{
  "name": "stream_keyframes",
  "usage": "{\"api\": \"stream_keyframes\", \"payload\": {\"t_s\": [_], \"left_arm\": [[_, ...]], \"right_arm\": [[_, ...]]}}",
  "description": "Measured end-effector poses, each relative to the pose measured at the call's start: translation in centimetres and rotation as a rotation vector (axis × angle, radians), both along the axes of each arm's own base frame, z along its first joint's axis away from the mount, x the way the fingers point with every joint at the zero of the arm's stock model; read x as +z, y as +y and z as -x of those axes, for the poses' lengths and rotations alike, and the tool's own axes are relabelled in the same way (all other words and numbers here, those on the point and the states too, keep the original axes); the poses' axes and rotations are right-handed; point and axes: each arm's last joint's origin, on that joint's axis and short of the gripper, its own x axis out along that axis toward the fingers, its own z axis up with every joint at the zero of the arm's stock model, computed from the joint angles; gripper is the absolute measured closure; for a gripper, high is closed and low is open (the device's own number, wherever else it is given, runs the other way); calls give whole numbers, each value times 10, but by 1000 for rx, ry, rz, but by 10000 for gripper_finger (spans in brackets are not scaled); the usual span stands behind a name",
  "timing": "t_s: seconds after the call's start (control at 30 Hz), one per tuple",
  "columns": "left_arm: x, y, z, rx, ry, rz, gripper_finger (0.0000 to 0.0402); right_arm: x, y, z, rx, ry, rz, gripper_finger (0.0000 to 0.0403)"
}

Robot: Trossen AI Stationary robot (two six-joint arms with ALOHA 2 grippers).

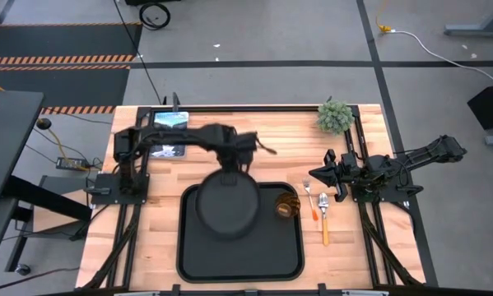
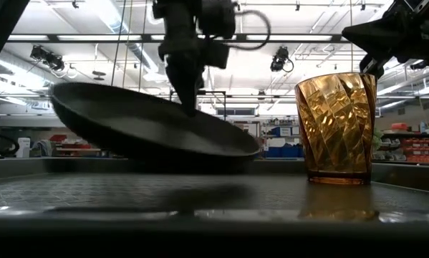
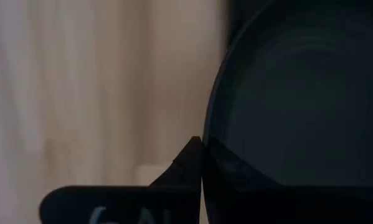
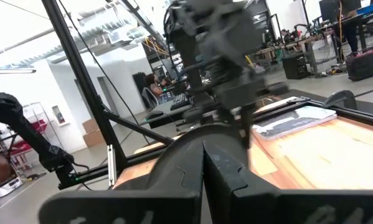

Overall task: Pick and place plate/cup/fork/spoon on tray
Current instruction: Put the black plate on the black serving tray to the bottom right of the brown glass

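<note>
My left gripper needs to lower the plate farther inside before it lets go of the plate, because the plate's far edge sticks out over the tray's far rim.
The round black plate hangs tilted over the black tray, held at its far rim by my left gripper. In the low view the plate slopes, with its left side higher. The amber cup stands upright on the tray's right part and shows large in the low view. The fork and the spoon lie on the table, right of the tray. My right gripper is shut and empty, just beyond the fork. My left gripper pinches the plate's far rim between its two fingers, one finger outside the rim. The fingers come from above, pointing down. The plate hangs tilted below them; I cannot tell whether its low edge touches the tray.
A small green plant stands at the table's far right corner. A book with a picture cover lies at the far left, near the left arm's base. Bare wood lies left of the tray and along the near edge.
</note>
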Motion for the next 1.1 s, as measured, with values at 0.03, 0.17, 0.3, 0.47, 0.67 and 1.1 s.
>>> {"api": "stream_keyframes", "payload": {"t_s": [0.03, 0.17, 0.3, 0.47, 0.67, 1.1], "left_arm": [[0, -9, -2, -13, -13, 1, 391], [2, -42, -10, -38, -65, 13, 391], [-2, -68, -16, -65, -97, 23, 391], [-22, -86, -24, -22, -71, 9, 391], [-40, -96, -34, 17, -77, 31, 390], [-41, -107, -40, 119, -139, 71, 368]], "right_arm": [[0, 0, 0, 0, 0, 0, 387], [0, 0, 0, 0, 0, 0, 387], [0, 0, 0, 0, 0, 0, 387], [0, 0, 0, 0, -1, 0, 387], [0, 0, 0, 0, 0, 0, 387], [1, 0, 0, 0, -14, -4, 387]]}}
